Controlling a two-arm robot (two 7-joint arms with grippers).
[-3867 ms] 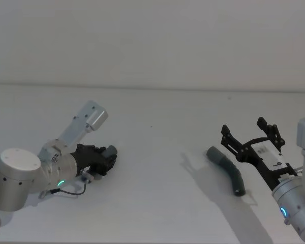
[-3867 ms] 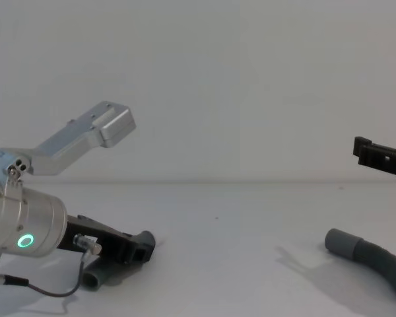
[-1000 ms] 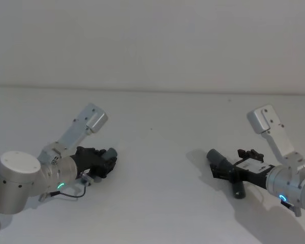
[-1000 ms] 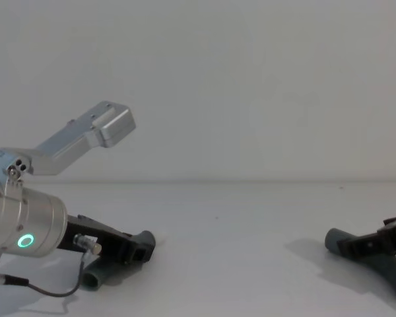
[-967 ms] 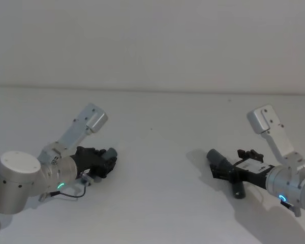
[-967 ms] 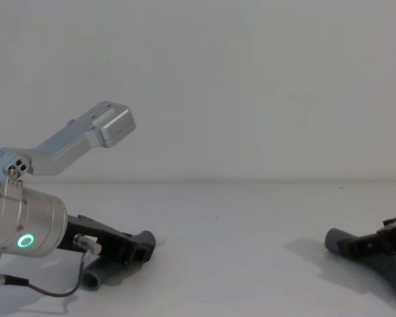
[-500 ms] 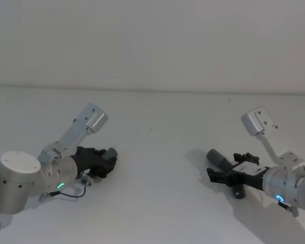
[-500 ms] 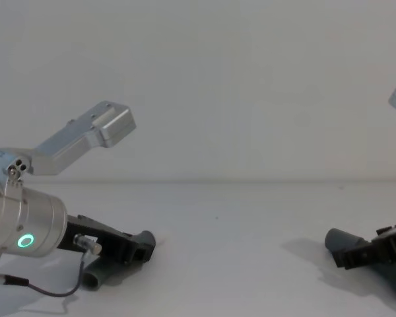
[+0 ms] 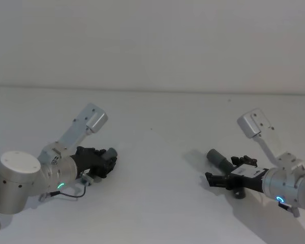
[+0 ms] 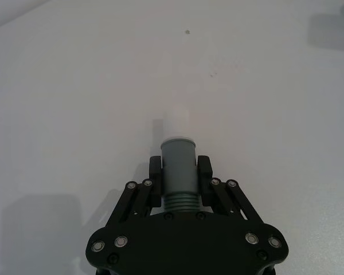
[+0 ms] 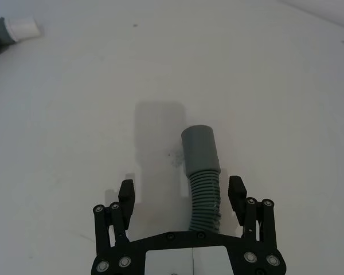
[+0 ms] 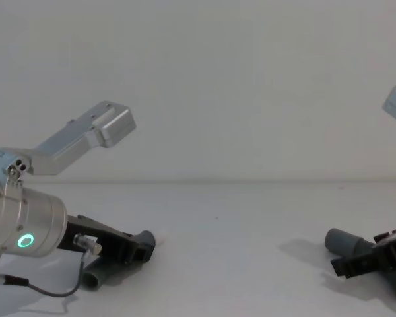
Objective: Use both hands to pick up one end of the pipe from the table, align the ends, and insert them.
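Note:
The pipe piece's socket cuff [image 11: 200, 149] has to stay free to take the white tip, so the right gripper should next grab the piece by its ribbed section [image 11: 204, 200].
My left gripper [image 10: 179, 182] is shut on the narrow end of one grey ribbed pipe piece [image 10: 178, 158], whose whitish tip pokes out past the fingers. The head view places this gripper [image 9: 104, 162] low over the table at the left, and the piece's other end [image 12: 92, 277] lies under the wrist. On the right lies the second pipe piece, its wider socket cuff [image 11: 199, 146] pointing toward the middle. My right gripper [image 11: 182, 191] is open, one finger on each side of the ribbed part just behind that cuff [image 9: 216, 158]. The chest view shows it [image 12: 356, 263] close to the table.
The white table [image 9: 157, 203] spreads wide between the two arms, bare between them. A pale wall rises behind its far edge. The left piece's whitish tip [image 11: 23, 26] shows far off in the right wrist view.
My right gripper has come down from above the right piece and slid toward its cuff, fingers now straddling the hose. The left gripper stays shut on its piece, unmoved.

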